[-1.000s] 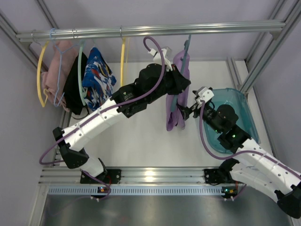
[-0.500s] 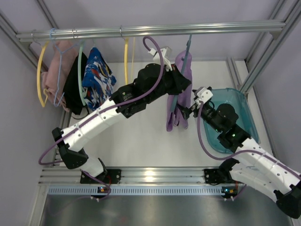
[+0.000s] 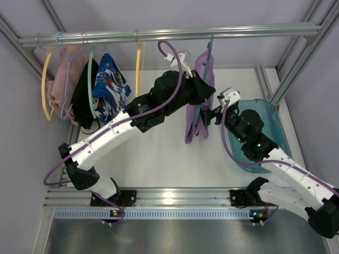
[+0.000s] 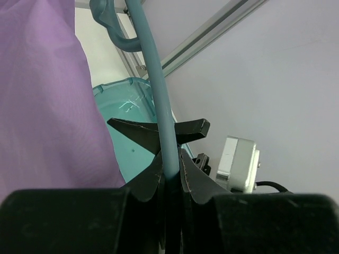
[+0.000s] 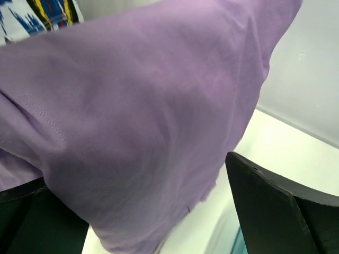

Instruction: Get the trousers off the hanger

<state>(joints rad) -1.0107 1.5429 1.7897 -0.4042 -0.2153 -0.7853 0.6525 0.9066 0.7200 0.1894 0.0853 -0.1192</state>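
The right gripper grabs only the trousers' cloth on the bin side next, leaving the hanger out, to pull the trousers off.
The lilac trousers (image 3: 195, 124) hang from the teal hanger (image 3: 208, 52), whose hook is off the top rail. My left gripper (image 3: 202, 93) is shut on the hanger's thin teal bar (image 4: 169, 153), with the trousers (image 4: 47, 106) just to its left. My right gripper (image 3: 214, 114) is at the right side of the trousers. It is open, and the lilac cloth (image 5: 137, 121) fills the space between its fingers (image 5: 286, 211). One of the fingers touches the cloth.
The metal rail (image 3: 169, 33) spans the back. On its left hang yellow hangers (image 3: 46, 84), a pink garment (image 3: 64, 74), a black garment (image 3: 83, 98) and a patterned garment (image 3: 110, 84). A teal bin (image 3: 275, 127) sits at the right, under my right arm.
My right gripper has moved slightly toward the back, against the trousers. The trousers' lower end has swung slightly left. My left gripper stays shut on the hanger.
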